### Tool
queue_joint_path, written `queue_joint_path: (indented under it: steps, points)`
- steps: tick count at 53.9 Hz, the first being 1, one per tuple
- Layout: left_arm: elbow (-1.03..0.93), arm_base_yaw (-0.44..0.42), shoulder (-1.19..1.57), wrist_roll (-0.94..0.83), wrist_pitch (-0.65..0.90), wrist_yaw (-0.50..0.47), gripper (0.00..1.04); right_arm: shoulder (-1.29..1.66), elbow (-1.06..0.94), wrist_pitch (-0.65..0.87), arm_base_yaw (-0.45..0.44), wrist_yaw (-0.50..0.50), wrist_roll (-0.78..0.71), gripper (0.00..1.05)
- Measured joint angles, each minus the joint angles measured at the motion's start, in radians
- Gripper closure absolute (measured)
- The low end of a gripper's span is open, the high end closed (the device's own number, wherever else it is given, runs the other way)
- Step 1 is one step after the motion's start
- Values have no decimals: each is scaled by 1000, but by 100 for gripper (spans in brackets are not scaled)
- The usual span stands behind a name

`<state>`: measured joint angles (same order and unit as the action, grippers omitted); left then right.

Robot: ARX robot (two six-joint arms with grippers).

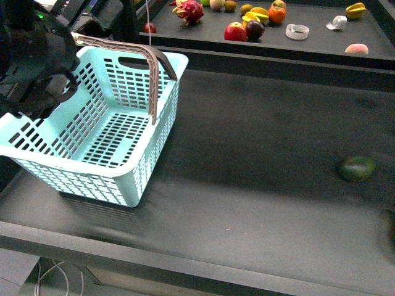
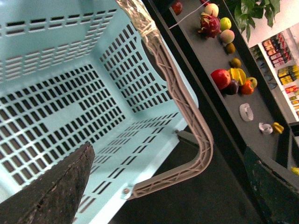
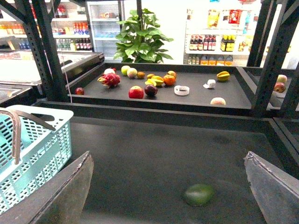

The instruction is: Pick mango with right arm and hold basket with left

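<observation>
The turquoise basket needs its open mesh body (image 1: 114, 137) to stay free for the mango, so my left gripper will grab the basket by its grey-brown handle next.
The turquoise basket (image 1: 152, 155) stands on the left of the near black table, one grey-brown handle (image 1: 153, 79) raised. My left arm (image 1: 37, 68) hangs over its left rim. In the left wrist view my left gripper (image 2: 163, 196) is open, looking into the basket (image 2: 56, 60), with the handle (image 2: 187, 107) and the rim lying between its fingers (image 2: 51, 191) and touching neither. My right gripper (image 3: 168, 186) is open and empty above the table. The mango is out of view on the near table.
A dark green oval fruit (image 1: 357, 168) lies on the table's right side, just ahead of the right gripper's gap (image 3: 198, 194). A far shelf (image 1: 321, 37) holds several small fruits, among them a yellow one (image 1: 259, 13) too small to name. Dark metal uprights (image 3: 275, 51) frame the shelf.
</observation>
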<state>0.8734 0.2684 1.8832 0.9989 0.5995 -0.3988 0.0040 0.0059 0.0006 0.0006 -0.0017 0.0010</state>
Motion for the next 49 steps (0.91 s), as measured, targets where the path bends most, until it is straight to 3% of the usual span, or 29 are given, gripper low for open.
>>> queue_joint_path:
  steps: [18,43,49]
  points:
    - [309,-19,232,174,-84,45,8,0,0,0,0,0,0,8]
    - [676,-61,502,168,-245,90,8,0,0,0,0,0,0,8]
    - [754,-76,537,150,-276,97,31,0,0,0,0,0,0,8]
